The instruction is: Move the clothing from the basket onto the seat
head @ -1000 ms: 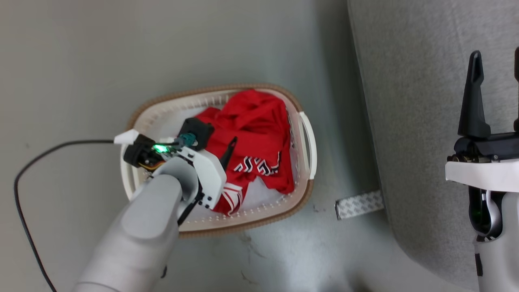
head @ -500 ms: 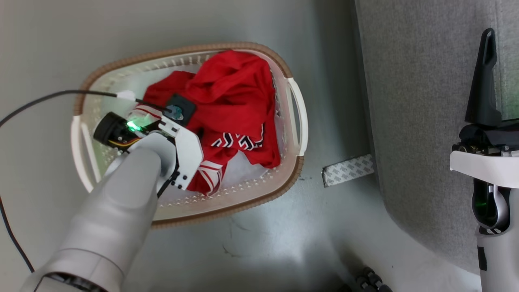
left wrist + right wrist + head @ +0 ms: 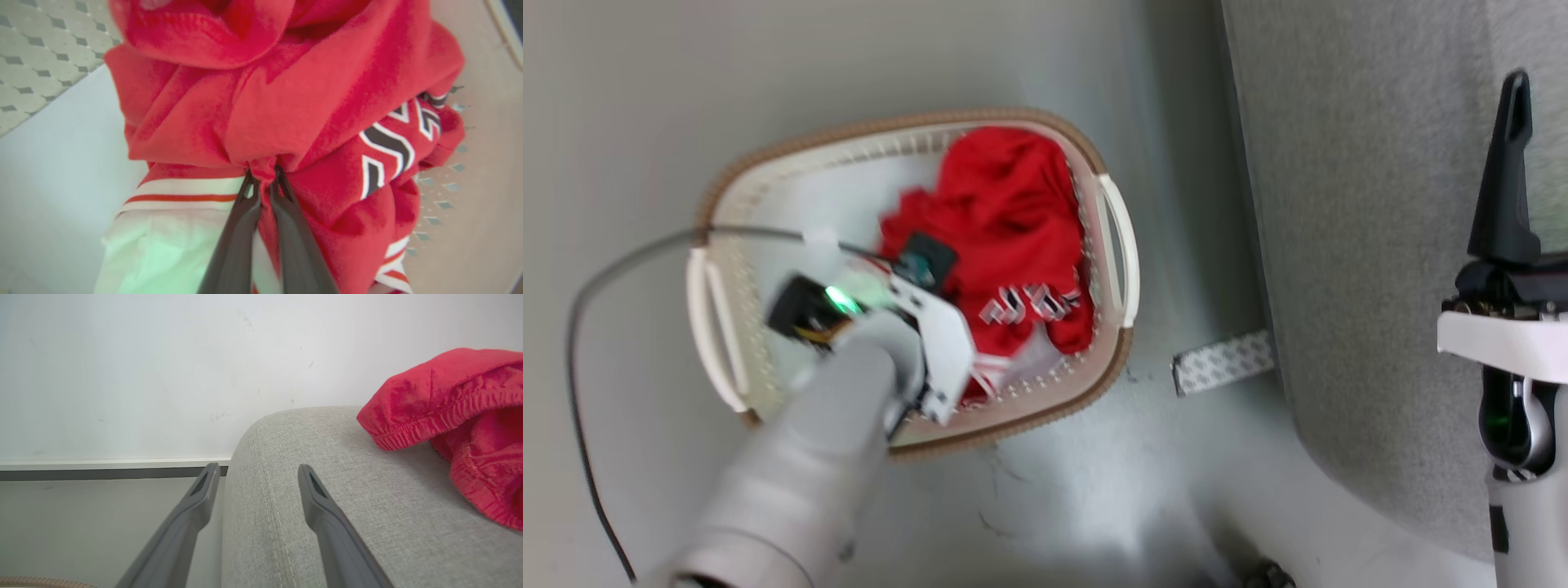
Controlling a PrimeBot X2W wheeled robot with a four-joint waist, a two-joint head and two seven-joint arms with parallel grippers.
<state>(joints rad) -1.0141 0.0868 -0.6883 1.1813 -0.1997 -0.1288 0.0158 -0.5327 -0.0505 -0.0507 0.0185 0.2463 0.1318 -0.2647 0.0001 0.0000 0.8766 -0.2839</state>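
Note:
My right gripper grabs the red clothing by its bunched fold (image 3: 263, 164) beside the striped trim (image 3: 188, 192) next, to move it onto the seat.
The cream basket (image 3: 1045, 390) with a brown rim stands on the floor left of the grey seat (image 3: 1339, 204). Red clothing (image 3: 1005, 204) with black-and-white lettering and striped trim lies bunched in its right half. My left arm (image 3: 849, 392) reaches down into the basket. In the left wrist view my left gripper (image 3: 263, 174) is shut on a pinch of the red clothing (image 3: 310, 102). My right gripper (image 3: 258, 468) is open and holds nothing, hovering at the seat's rounded edge (image 3: 327, 465). One right finger (image 3: 1503, 196) shows over the seat. Another red garment (image 3: 457, 404) lies on the seat.
The basket's bottom is smooth, pale plastic. A black cable (image 3: 580, 327) loops through the air to my left wrist. A patterned tape strip (image 3: 1223, 362) lies on the floor between basket and seat. A white wall with a baseboard (image 3: 102, 467) stands behind the seat.
The head camera has shifted. The left gripper went down into the basket, and the red clothing is now gathered more tightly toward the basket's right side. The right gripper stays open over the seat.

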